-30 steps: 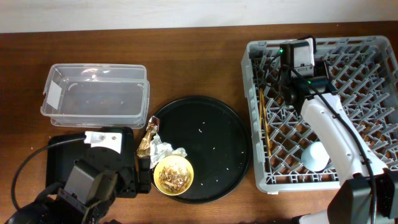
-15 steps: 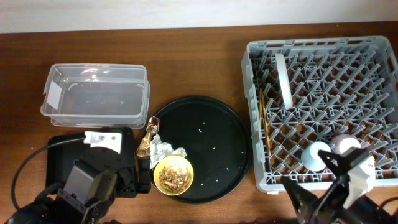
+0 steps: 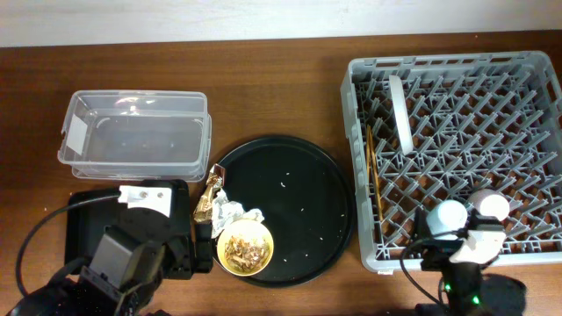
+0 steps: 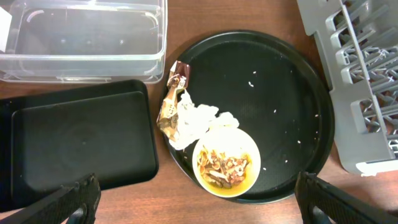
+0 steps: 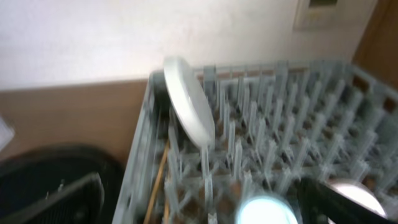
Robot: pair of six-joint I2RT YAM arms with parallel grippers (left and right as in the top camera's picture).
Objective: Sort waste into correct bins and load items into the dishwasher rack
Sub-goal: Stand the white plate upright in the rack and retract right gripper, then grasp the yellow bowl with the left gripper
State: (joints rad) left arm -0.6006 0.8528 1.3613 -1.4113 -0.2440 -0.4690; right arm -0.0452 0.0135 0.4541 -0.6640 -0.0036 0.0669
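Note:
I will next grab the yellow bowl's right rim with my left gripper, to tip its scraps into the shallow tray and rack (image 3: pixel 527 96) it.
The grey dishwasher rack (image 3: pixel 527 96) holds a pale plate (image 3: pixel 401 112) standing on edge near its far left. The wooden chopsticks (image 3: pixel 372 171) lie along its left side, and a blue cup (image 3: pixel 443 218) and a pink cup (image 3: pixel 489 206) sit at the near edge. My right gripper (image 5: pixel 205 210) hangs open over the rack's near edge, just in front of the cups and holding nothing. On the round tray sits a yellow bowl (image 4: pixel 226 168) of food scraps, with a crumpled napkin (image 4: pixel 193 121) and a foil wrapper (image 4: pixel 171 102) beside it. The left gripper (image 4: pixel 199 208) is open above and to the left of the bowl.
The clear tub (image 3: pixel 132 132) stands at the back left, and the shallow black tray (image 4: pixel 74 143) lies in front of it. The large round black tray (image 3: pixel 299 189) carries a few white crumbs. My left arm (image 3: pixel 123 263) covers part of the shallow tray in the overhead view.
The right arm has drawn back from the rack's far left to its near edge, leaving the plate standing among the pegs. Its jaws have opened. The left arm has not moved.

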